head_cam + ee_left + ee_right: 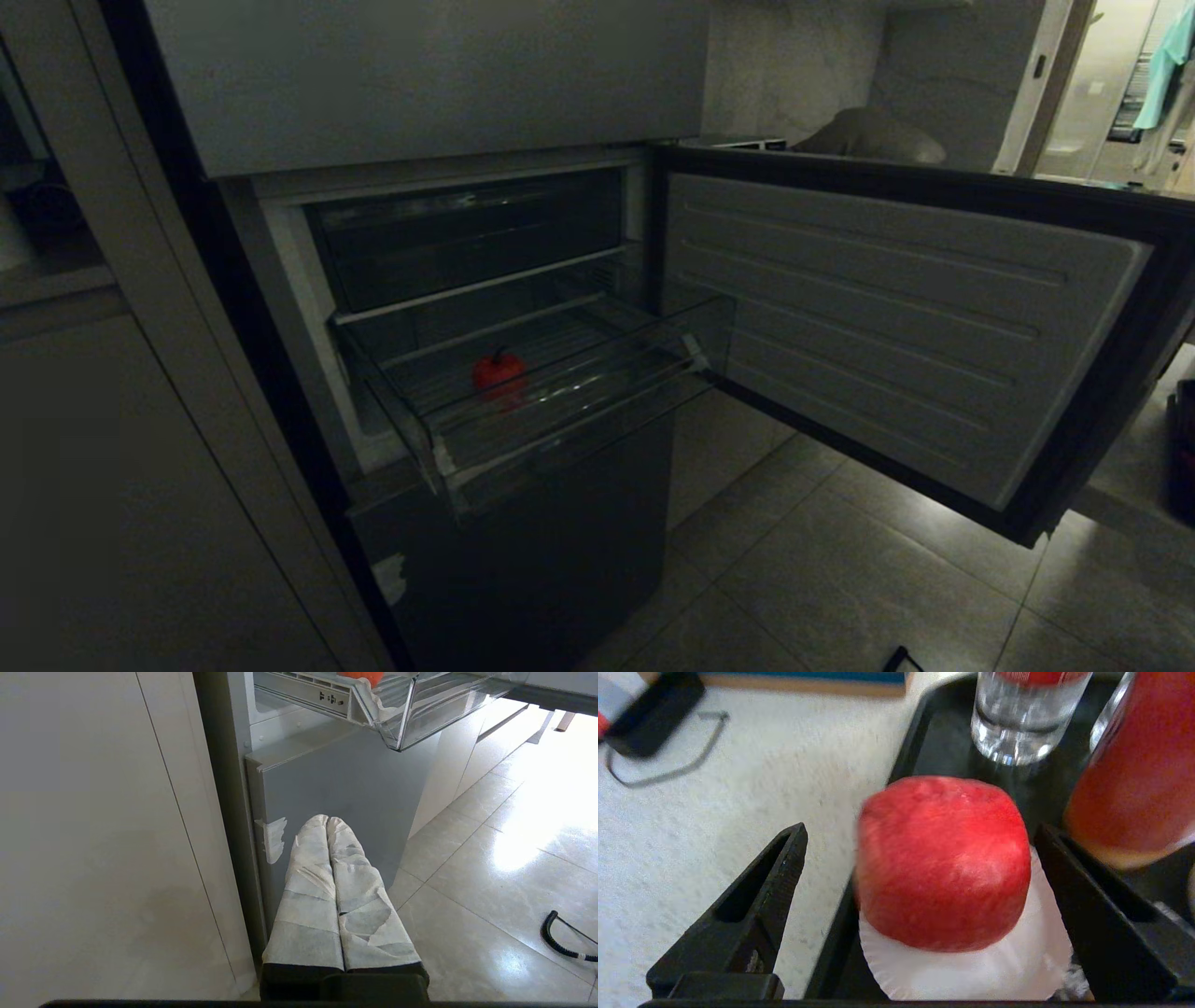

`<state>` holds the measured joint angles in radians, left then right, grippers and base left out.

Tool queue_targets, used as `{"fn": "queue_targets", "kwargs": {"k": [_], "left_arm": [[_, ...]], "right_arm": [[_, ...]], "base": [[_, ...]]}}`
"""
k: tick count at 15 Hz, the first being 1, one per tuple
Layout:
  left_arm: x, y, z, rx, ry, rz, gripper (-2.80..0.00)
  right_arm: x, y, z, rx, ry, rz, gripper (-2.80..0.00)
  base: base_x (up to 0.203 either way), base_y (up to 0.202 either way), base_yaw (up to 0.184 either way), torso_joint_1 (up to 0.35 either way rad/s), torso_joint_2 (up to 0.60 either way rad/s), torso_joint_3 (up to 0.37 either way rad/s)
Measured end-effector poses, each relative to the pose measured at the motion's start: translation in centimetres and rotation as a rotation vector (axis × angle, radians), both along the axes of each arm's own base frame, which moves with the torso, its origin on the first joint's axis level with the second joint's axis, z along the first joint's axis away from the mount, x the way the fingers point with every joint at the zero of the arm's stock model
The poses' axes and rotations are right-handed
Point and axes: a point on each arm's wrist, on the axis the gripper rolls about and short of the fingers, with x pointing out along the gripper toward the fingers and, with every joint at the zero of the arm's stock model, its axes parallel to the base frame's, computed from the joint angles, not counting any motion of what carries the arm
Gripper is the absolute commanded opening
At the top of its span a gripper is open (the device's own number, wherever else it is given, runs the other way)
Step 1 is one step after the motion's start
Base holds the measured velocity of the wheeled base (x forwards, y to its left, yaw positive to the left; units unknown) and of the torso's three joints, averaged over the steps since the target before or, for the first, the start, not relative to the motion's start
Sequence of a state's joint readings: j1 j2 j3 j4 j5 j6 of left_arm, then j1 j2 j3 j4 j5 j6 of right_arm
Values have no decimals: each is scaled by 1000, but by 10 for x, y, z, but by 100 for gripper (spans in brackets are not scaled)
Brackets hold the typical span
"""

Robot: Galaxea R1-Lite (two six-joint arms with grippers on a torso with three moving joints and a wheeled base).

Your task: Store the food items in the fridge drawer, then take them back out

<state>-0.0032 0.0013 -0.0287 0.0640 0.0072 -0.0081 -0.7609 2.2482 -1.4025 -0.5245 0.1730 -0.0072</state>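
Observation:
I need to grip the apple-like red food item by its rounded sides with my right gripper next, to store it in the clear fridge drawer (560, 411).
The clear fridge drawer (560, 411) stands pulled out of the open compartment, and one red food item (498, 373) lies on its ribbed floor. In the right wrist view a second red food item (943, 858), apple-like, sits on a white paper plate (971, 970) in a black tray (934, 732). My right gripper (922, 828) is open around it, one finger on each side, with a gap on the counter side. My left gripper (327, 820), wrapped in white tape, is shut on nothing and hangs low before the fridge's lower panel. Neither arm shows in the head view.
The fridge door (887, 317) swings wide open on the right over the tiled floor. In the tray behind the apple stand a clear glass (1022, 718) and a bottle of orange-red liquid (1134, 779). A black binder clip with a wire handle (649, 714) lies on the white counter.

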Motion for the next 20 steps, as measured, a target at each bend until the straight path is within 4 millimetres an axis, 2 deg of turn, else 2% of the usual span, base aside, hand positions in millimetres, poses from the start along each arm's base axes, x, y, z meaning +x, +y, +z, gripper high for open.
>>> {"fn": "queue_targets", "kwargs": {"k": [5, 6, 10, 15, 17, 20], "left_arm": [[0, 0, 0, 0, 0, 0, -280], [0, 0, 0, 0, 0, 0, -280], [0, 0, 0, 0, 0, 0, -280], [0, 0, 0, 0, -1, 0, -280], [0, 0, 0, 0, -1, 0, -280], [0, 0, 0, 0, 0, 0, -280]], "right_arm": [[2, -3, -15, -4, -3, -1, 0], [2, -4, -18, -6, -3, -3, -280], [2, -5, -22, -5, -3, -5, -280], [-4, -1, -14, -5, -7, -7, -280], [-16, 9, 5, -16, -26, -5, -280], [-45, 37, 44, -41, -60, -3, -280]], "base": [[0, 0, 0, 0, 0, 0], [0, 0, 0, 0, 0, 0], [0, 0, 0, 0, 0, 0], [0, 0, 0, 0, 0, 0], [0, 0, 0, 0, 0, 0], [0, 0, 0, 0, 0, 0]]}}
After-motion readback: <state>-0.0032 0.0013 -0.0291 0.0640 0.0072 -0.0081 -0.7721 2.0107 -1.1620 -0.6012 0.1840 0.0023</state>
